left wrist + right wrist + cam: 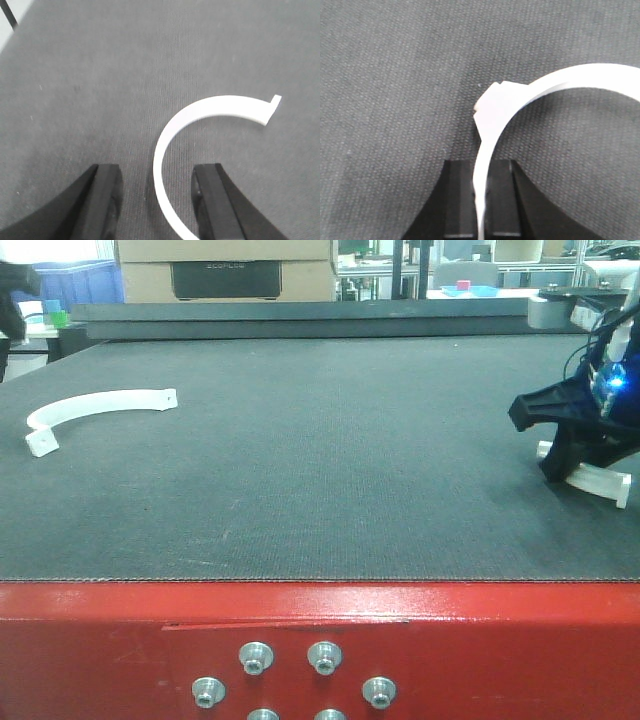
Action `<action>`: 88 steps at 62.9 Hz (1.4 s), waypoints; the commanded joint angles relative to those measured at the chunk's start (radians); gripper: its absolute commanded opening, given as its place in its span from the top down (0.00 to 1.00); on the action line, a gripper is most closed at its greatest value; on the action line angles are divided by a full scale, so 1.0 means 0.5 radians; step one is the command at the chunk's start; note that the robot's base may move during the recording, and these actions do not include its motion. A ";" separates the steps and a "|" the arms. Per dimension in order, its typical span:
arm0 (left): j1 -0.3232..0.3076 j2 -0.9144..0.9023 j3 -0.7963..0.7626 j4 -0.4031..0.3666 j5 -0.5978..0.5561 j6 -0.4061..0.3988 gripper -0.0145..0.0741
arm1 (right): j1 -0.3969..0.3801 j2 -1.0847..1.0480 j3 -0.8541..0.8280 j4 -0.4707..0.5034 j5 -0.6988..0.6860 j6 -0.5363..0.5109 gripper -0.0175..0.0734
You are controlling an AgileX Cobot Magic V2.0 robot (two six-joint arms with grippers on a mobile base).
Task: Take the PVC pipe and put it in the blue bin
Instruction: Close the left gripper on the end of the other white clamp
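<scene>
Next, the left gripper picks up the white PVC pipe by its curved middle section to get the pipe into the blue bin.
A white curved PVC pipe piece lies on the dark mat at the left. In the left wrist view it curves down between the fingers of my left gripper, which is open and hovers above it without touching. A second white curved pipe piece lies at the right edge of the mat. My right gripper is down on it and is shut on its thin edge; the rest of the arc runs up and to the right. A blue bin stands beyond the far left corner.
The dark mat covers the table, with a red front panel and bolts below it. Cardboard boxes stand behind the far edge. A small blue tray sits far back right. A dark shape sits at the left edge.
</scene>
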 commanded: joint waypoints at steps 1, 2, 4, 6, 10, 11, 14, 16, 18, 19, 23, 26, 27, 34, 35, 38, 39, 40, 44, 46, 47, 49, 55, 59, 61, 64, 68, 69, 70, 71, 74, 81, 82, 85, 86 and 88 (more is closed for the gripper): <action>0.008 0.042 -0.030 -0.031 -0.008 -0.006 0.55 | 0.003 -0.091 0.005 -0.014 -0.006 -0.009 0.99; 0.008 0.051 -0.029 -0.036 -0.008 -0.006 0.55 | 0.003 -0.097 0.005 -0.014 -0.006 -0.009 0.99; 0.008 0.068 -0.040 -0.064 -0.004 -0.006 0.55 | 0.003 -0.129 0.003 -0.014 -0.006 -0.009 0.99; 0.008 0.085 -0.057 -0.099 0.009 -0.006 0.55 | 0.003 -0.156 -0.001 -0.014 -0.001 -0.009 0.99; 0.008 0.128 -0.098 -0.134 0.042 -0.006 0.55 | 0.003 -0.212 -0.017 -0.010 0.022 -0.009 0.99; 0.008 0.136 -0.111 -0.139 0.056 -0.006 0.55 | 0.003 -0.224 -0.022 -0.005 0.028 -0.009 0.99; 0.008 0.172 -0.159 -0.143 0.124 -0.006 0.55 | 0.003 -0.263 -0.025 0.008 0.037 -0.009 0.99; 0.008 0.196 -0.188 -0.143 0.166 -0.006 0.55 | 0.003 -0.288 -0.030 0.010 0.047 -0.009 0.99; 0.008 0.218 -0.218 -0.143 0.209 -0.006 0.55 | 0.003 -0.316 -0.035 0.010 0.055 -0.009 0.99; 0.008 0.232 -0.233 -0.143 0.227 -0.006 0.55 | 0.003 -0.328 -0.039 0.011 0.055 -0.009 0.99; 0.008 0.273 -0.290 -0.165 0.286 -0.006 0.55 | 0.003 -0.375 -0.048 0.011 0.065 -0.009 0.99; 0.008 0.296 -0.320 -0.179 0.309 -0.006 0.55 | 0.003 -0.408 -0.048 0.015 0.065 -0.009 0.99; 0.008 0.302 -0.331 -0.185 0.318 -0.006 0.55 | 0.003 -0.420 -0.048 0.015 0.068 -0.009 0.99; 0.008 0.341 -0.372 -0.189 0.345 -0.006 0.55 | 0.003 -0.492 -0.048 0.015 0.072 -0.009 0.99; 0.008 0.347 -0.378 -0.188 0.345 -0.006 0.55 | 0.003 -0.499 -0.048 0.015 0.072 -0.009 0.99; 0.008 0.352 -0.377 -0.188 0.349 -0.006 0.55 | 0.003 -0.521 -0.048 0.015 0.072 -0.009 0.99; 0.008 0.359 -0.377 -0.188 0.349 -0.006 0.55 | 0.003 -0.528 -0.048 0.015 0.072 -0.009 0.99; 0.008 0.368 -0.377 -0.188 0.349 -0.006 0.55 | 0.003 -0.535 -0.048 0.015 0.072 -0.009 0.99; 0.008 0.381 -0.377 -0.188 0.349 -0.006 0.53 | 0.003 -0.555 -0.052 0.015 0.072 -0.009 0.99; 0.008 0.395 -0.377 -0.188 0.349 -0.006 0.52 | 0.003 -0.562 -0.052 0.015 0.072 -0.009 0.99; 0.008 0.404 -0.377 -0.188 0.349 -0.006 0.51 | 0.003 -0.567 -0.052 0.015 0.072 -0.009 0.99; 0.008 0.412 -0.377 -0.188 0.349 -0.006 0.49 | 0.003 -0.581 -0.052 0.015 0.072 -0.009 0.99; 0.008 0.446 -0.377 -0.200 0.341 -0.006 0.48 | 0.003 -0.599 -0.052 0.015 0.072 -0.009 0.99; 0.008 0.467 -0.377 -0.203 0.328 -0.006 0.48 | 0.003 -0.599 -0.052 0.015 0.072 -0.009 0.99; 0.008 0.474 -0.377 -0.215 0.323 -0.006 0.48 | 0.003 -0.599 -0.052 0.015 0.077 -0.009 0.99; 0.008 0.487 -0.377 -0.241 0.317 -0.006 0.48 | 0.003 -0.599 -0.052 0.015 0.087 -0.009 0.99; 0.008 0.509 -0.377 -0.244 0.312 -0.006 0.48 | 0.003 -0.599 -0.052 0.015 0.097 -0.009 0.99; 0.008 0.509 -0.377 -0.244 0.312 -0.006 0.48 | 0.003 -0.599 -0.052 0.015 0.100 -0.009 0.99; 0.008 0.513 -0.377 -0.244 0.306 -0.006 0.48 | 0.003 -0.599 -0.052 0.015 0.100 -0.009 0.99; 0.008 0.517 -0.377 -0.244 0.306 -0.006 0.48 | 0.003 -0.599 -0.052 0.015 0.100 -0.009 0.99; 0.008 0.534 -0.377 -0.244 0.302 -0.006 0.49 | 0.003 -0.599 -0.052 0.015 0.104 -0.009 0.99; 0.004 0.556 -0.377 -0.244 0.301 -0.006 0.49 | 0.003 -0.599 -0.052 0.015 0.104 -0.009 0.99; 0.004 0.559 -0.377 -0.244 0.295 -0.006 0.49 | 0.003 -0.599 -0.052 0.015 0.104 -0.009 0.99; 0.001 0.562 -0.377 -0.244 0.280 -0.006 0.50 | 0.003 -0.599 -0.052 0.015 0.104 -0.009 0.99; 0.001 0.559 -0.377 -0.244 0.274 -0.006 0.51 | 0.003 -0.599 -0.052 0.015 0.104 -0.009 0.99; -0.001 0.559 -0.377 -0.244 0.270 -0.006 0.53 | 0.003 -0.599 -0.052 0.015 0.104 -0.009 0.99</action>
